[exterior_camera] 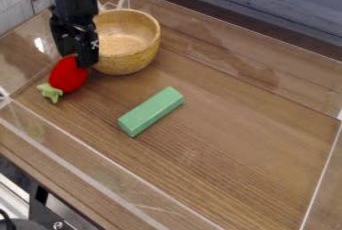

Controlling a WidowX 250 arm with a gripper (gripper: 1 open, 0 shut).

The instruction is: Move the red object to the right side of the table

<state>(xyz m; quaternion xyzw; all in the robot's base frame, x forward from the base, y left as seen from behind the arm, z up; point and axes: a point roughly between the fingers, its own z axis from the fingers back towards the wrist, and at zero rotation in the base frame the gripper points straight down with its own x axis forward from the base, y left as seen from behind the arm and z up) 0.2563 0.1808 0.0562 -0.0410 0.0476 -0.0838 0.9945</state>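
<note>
The red object has to go to the right side of the table, so my gripper will grab it by its red body [67,73] next.
The red object [64,76], a small strawberry-like toy with a light green leafy cap, lies on its side near the left end of the brown wood-grain table [227,144]. My black gripper [80,52] hangs straight down right above the toy's upper end, its fingers spread open beside the bowl. Whether the fingertips touch the toy I cannot tell. Nothing is lifted.
A wooden bowl [123,40] stands just right of the gripper at the back left. A green rectangular block [150,111] lies diagonally in the middle. Low clear plastic walls [321,179] edge the tabletop.
</note>
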